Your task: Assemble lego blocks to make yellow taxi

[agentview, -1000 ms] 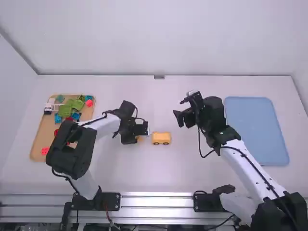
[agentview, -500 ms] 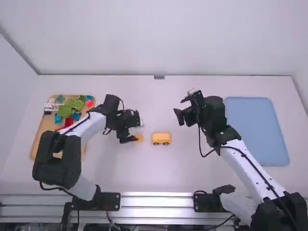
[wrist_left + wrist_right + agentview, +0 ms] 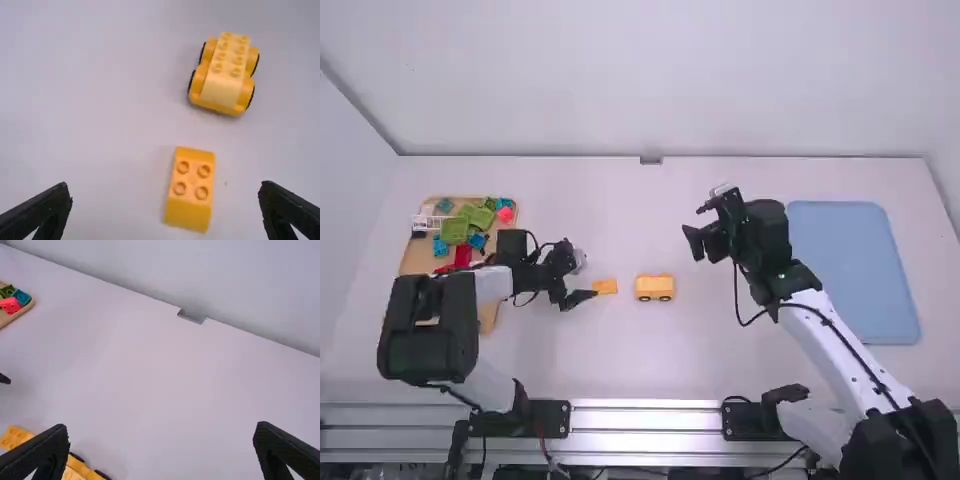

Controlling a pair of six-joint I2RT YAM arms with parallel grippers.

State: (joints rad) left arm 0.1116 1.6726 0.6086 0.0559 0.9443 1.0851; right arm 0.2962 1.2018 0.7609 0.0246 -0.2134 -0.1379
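I should next grab the orange-yellow block by its smooth sloped end [image 3: 601, 287] with my left gripper to build up the yellow car [image 3: 655, 288].
My left gripper [image 3: 582, 282] is just left of a loose yellow block [image 3: 606, 287] on the table. In the left wrist view the left gripper [image 3: 167, 210] is open, the studded yellow block [image 3: 191, 187] lying between its spread fingers without being held. To the right of that block stands the yellow car [image 3: 655, 288], a wheeled base with yellow studded bricks on top [image 3: 226, 72]. The two are apart. My right gripper [image 3: 692, 228] is raised up and right of the car; in the right wrist view that gripper [image 3: 162, 450] is open and holds nothing.
At the left, partly under the left arm, a wooden tray [image 3: 412, 283] holds several coloured blocks, with green bricks [image 3: 454, 230] and red ones [image 3: 463, 255] among them. A blue tray [image 3: 853, 270] lies at the right, beside the right arm.
The left gripper has moved back leftward from above the loose yellow block, uncovering it. Block and car lie where they were, and the right arm has hardly moved.
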